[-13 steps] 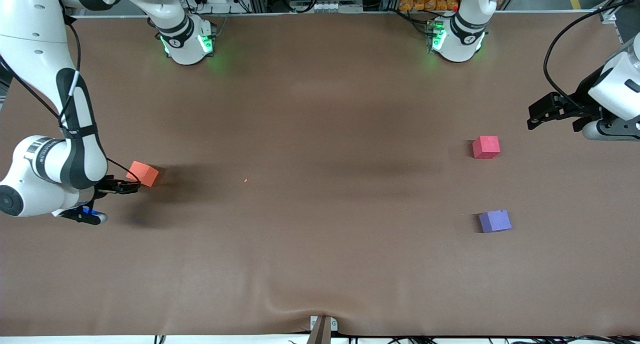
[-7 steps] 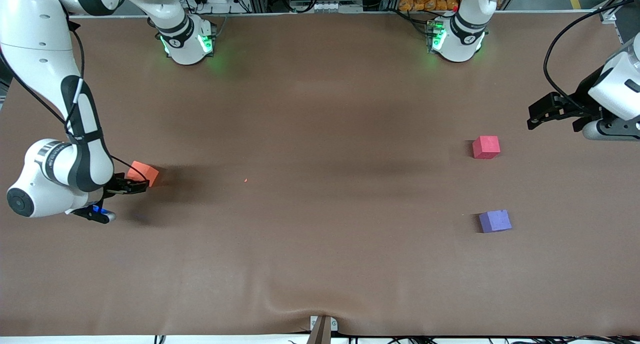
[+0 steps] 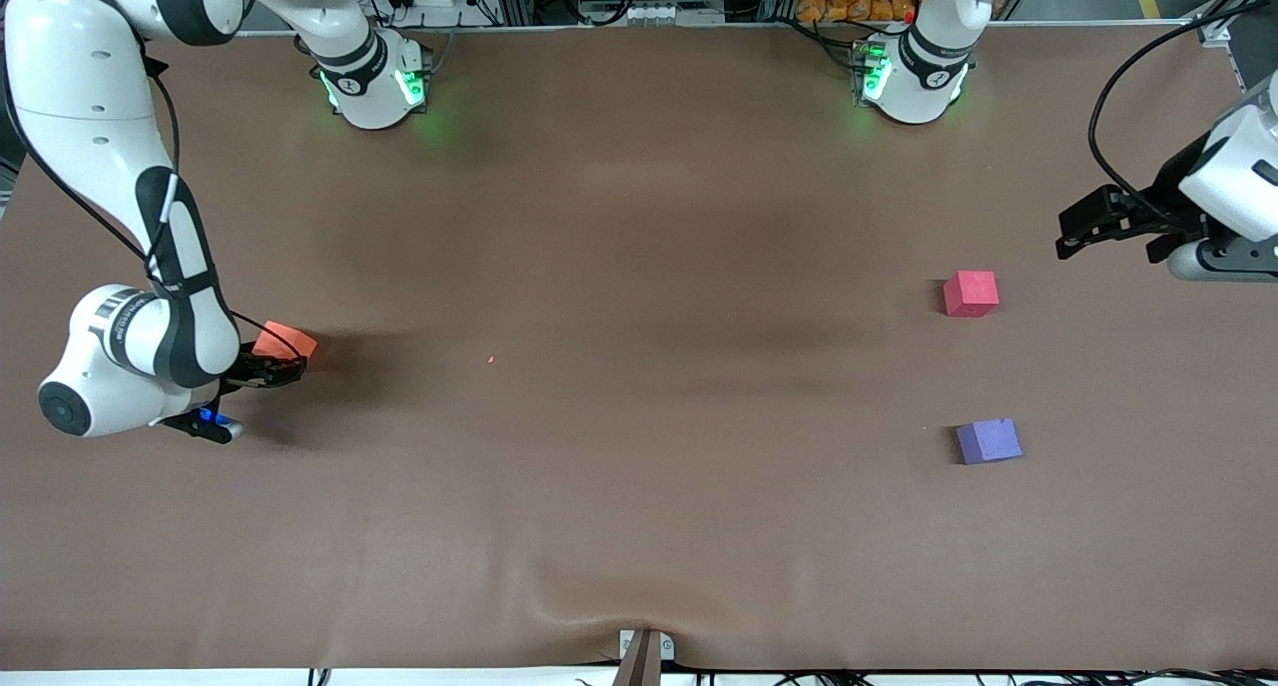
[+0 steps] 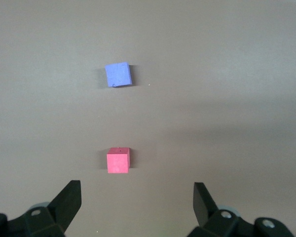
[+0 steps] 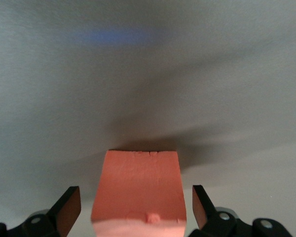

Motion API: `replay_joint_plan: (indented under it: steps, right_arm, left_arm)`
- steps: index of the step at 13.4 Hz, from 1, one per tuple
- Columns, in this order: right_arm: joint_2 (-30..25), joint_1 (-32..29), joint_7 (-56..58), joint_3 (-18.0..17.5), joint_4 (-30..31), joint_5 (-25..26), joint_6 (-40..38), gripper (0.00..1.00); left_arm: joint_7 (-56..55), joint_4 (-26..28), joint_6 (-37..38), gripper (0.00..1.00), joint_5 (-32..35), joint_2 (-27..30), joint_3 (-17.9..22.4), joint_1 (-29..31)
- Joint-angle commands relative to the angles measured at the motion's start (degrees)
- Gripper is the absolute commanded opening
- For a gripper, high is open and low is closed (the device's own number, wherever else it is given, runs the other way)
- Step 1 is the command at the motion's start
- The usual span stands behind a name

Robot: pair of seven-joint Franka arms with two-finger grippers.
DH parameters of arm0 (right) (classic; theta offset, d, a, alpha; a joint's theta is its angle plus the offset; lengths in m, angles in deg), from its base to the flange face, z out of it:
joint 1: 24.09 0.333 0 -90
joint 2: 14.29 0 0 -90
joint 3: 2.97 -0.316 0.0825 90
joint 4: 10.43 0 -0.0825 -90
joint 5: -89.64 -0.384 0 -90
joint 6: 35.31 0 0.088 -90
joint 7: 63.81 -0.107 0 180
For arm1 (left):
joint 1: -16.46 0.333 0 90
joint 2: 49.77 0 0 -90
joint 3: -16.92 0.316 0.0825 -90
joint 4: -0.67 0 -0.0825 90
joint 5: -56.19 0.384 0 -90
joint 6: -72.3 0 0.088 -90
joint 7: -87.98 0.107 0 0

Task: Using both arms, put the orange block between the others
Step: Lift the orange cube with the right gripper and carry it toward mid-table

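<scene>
The orange block [image 3: 288, 343] has to go between the other cubes, so my right gripper should grip the block by its opposite sides next.
The orange block [image 3: 288, 343] [image 5: 138, 185] lies on the table near the right arm's end. My right gripper [image 3: 272, 368] [image 5: 134, 197] is low at it and open, one finger on either side with a gap to each face. The red-pink cube [image 3: 970, 293] [image 4: 118, 160] and the purple-blue cube [image 3: 988, 440] [image 4: 118, 74] sit apart toward the left arm's end, the purple-blue one nearer to the front camera. My left gripper [image 3: 1070, 232] [image 4: 136, 190] hangs open and empty over the table by that end, beside the red-pink cube, and waits.
A brown cloth [image 3: 639, 217] covers the table and wrinkles near its front edge [image 3: 589, 606], where a small bracket [image 3: 644, 651] sits. The two arm bases [image 3: 374, 82] [image 3: 914, 77] stand along the back edge. A tiny orange speck [image 3: 490, 359] lies mid-table.
My right gripper has come down toward the table so its fingers now flank the orange block, which has not moved. The left arm has hardly moved.
</scene>
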Motion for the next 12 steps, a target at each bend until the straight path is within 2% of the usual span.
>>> replay_joint_plan:
  steps: [1, 9, 12]
  right_arm:
    - [0.0, -0.9, -0.8, -0.6, 1.3, -0.7, 0.4, 1.00]
    - [0.0, 0.0, -2.3, -0.6, 1.6, -0.7, 0.0, 0.83]
    - [-0.1, 0.5, -4.6, -0.6, 1.6, -0.7, -0.1, 0.56]
  left_arm:
    - [0.8, -0.4, 0.1, 1.00, -0.7, -0.7, -0.2, 1.4]
    - [0.3, -0.5, 0.4, 1.00, -0.8, -0.6, -0.5, 0.8]
    - [0.3, -0.5, 0.4, 1.00, -0.8, -0.6, -0.5, 0.8]
